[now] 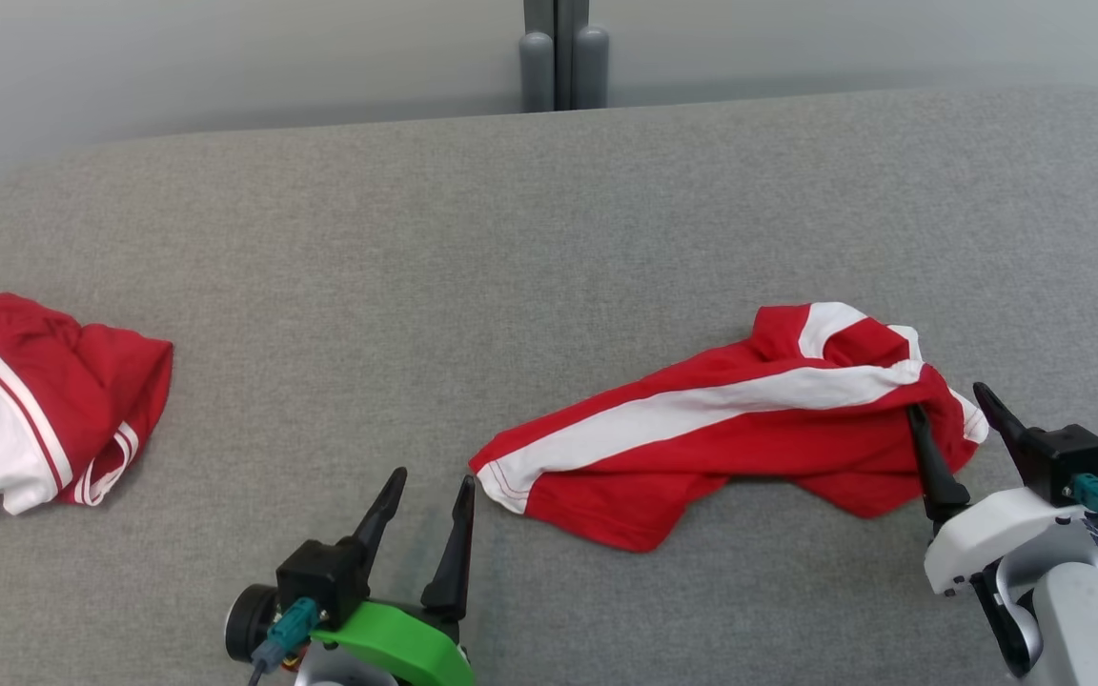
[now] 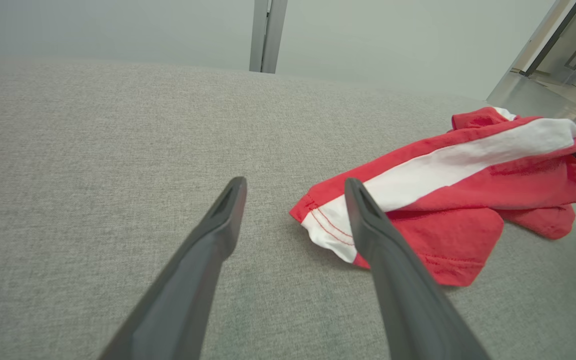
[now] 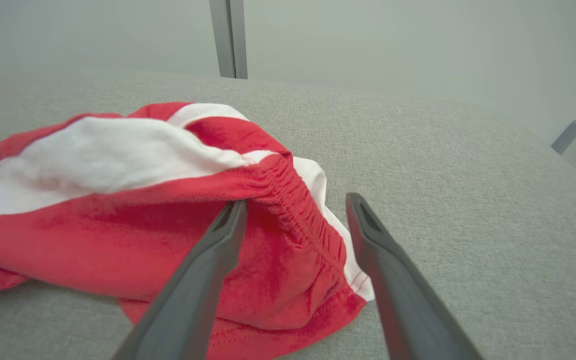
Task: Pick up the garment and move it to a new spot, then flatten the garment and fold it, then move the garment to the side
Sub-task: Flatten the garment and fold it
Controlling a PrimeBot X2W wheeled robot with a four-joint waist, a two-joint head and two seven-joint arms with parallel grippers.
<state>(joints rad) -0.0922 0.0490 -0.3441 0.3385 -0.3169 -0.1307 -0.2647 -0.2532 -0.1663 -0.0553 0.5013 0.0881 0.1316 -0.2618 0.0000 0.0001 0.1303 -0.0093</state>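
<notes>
My right gripper should grab the gathered elastic waistband (image 1: 945,408) next, because it stands up in a fold while the rest of the shorts (image 1: 671,434) lies slack.
The garment (image 1: 730,429) is a pair of red shorts with a broad white stripe, lying crumpled at the right of the grey table (image 1: 530,238). My right gripper (image 1: 951,405) stands open at its right end, the elastic waistband (image 3: 293,200) between the two fingers and the left finger resting against the red cloth. The same garment (image 2: 448,190) shows in the left wrist view, its hem corner just behind the right finger. My left gripper (image 1: 433,481) is open near the front edge, a little left of the hem, with nothing in it.
A second red and white garment (image 1: 25,410) lies bunched at the table's far left edge. Bare grey cloth surface spreads between the two garments and behind them. A grey post (image 1: 563,52) stands behind the table's far edge against a pale wall.
</notes>
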